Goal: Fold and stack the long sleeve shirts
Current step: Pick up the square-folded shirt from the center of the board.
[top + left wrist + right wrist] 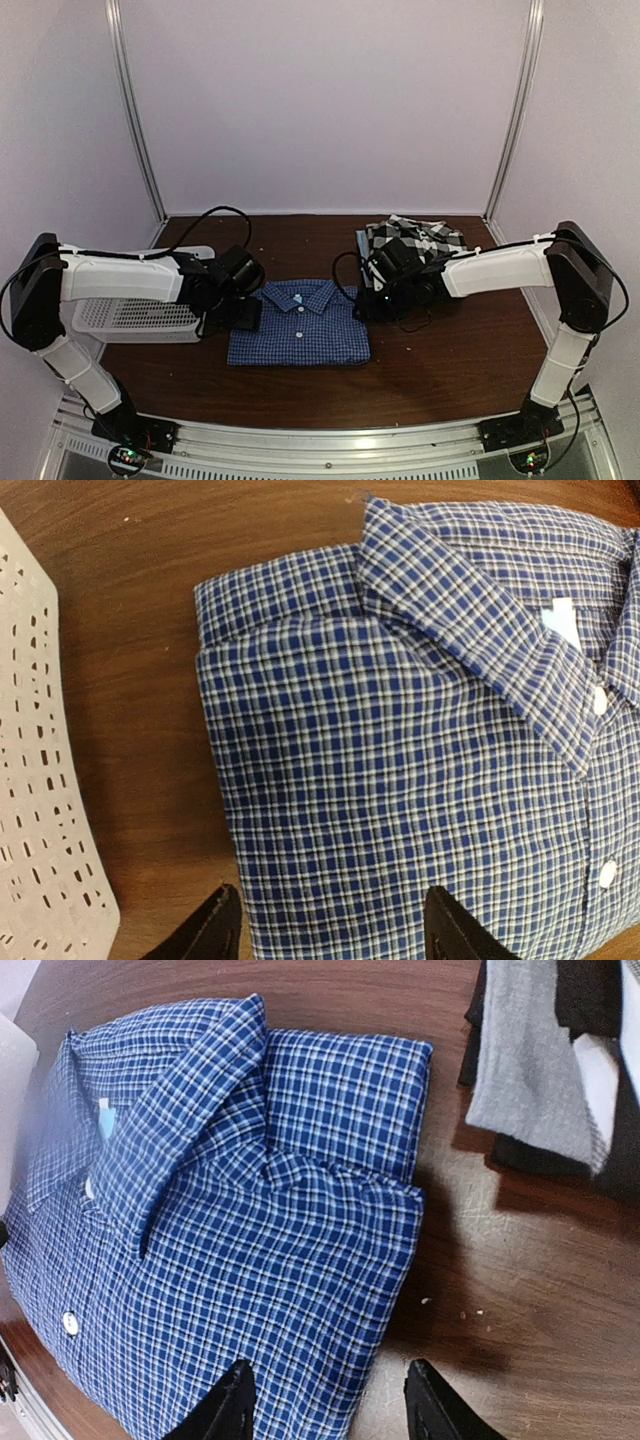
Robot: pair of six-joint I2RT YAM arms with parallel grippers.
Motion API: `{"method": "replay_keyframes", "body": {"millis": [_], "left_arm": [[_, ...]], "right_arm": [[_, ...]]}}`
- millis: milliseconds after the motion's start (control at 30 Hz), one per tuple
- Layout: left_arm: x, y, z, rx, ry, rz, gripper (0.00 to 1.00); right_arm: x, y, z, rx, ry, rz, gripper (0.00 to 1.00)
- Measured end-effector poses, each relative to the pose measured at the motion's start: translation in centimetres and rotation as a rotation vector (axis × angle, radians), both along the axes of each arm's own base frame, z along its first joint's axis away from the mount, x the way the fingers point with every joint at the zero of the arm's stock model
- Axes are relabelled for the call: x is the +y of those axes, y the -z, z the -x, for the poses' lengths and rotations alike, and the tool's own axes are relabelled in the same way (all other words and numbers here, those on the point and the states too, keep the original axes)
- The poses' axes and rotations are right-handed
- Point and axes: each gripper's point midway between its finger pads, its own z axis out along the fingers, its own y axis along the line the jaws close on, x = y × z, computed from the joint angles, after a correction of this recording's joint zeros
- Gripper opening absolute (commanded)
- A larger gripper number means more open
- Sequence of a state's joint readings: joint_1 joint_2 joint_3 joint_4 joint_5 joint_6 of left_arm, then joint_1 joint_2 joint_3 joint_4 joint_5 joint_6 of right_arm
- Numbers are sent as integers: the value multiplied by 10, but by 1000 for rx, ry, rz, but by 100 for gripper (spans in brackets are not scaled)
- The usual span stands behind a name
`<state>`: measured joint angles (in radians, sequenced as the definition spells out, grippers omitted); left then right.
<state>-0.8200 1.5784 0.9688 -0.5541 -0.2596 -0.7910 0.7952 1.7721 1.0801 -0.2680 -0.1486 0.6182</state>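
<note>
In the right wrist view my fingers are above the blue shirt's edge between them, so it is too early to close. My right gripper lowers first, then closes on the edge.
The blue fine-checked shirt [300,322] lies folded at the table's middle, collar towards the back and white buttons showing. The black-and-white large-checked shirt [420,238] lies folded on a pile at the back right. My left gripper [245,312] is open over the blue shirt's left edge; in the left wrist view [330,895] one finger is over the wood and the other over the blue shirt [400,780]. My right gripper [368,300] is open over its right edge; in the right wrist view [328,1370] its fingers straddle that edge of the blue shirt [250,1240]. Neither gripper holds anything.
A white mesh basket [130,315] stands upright at the left, close to the left arm, and shows in the left wrist view [35,810]. Grey, black and white cloth [530,1060] lies just right of the blue shirt. A black cable loops behind the left arm.
</note>
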Motion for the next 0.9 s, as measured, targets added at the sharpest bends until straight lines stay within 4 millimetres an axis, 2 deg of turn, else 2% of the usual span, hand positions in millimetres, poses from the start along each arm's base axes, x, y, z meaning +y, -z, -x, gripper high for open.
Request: {"method": "replay_keyframes", "body": {"millis": [133,333,467,567,667,767,833,900], "left_arm": [[4,6,2,6,-18,-6,65],[13,33,6,53,-37,-27,67],[16,43,5,64,-52,-28,68],[15,47,4,66,-55,-16,64],[10,48,2,63,-54,10,55],[3,48,-1,57,-51,39,39],[0,48,-3,51,-45,58,26],[-5,48,-4,53,-34,80,12]], "right_arm": [[2,3,4,6,-4,-9,53],[2,9,8,11,-4,-13,52],[6,11,9,8,-10,-16,52],[9,23,14,24,-24,1,51],[15,30,18,31,-38,11,50],[20,31,18,26,-44,9,45],[23,31,17,23,-44,7,41],[24,32,16,23,-42,8,31]]}}
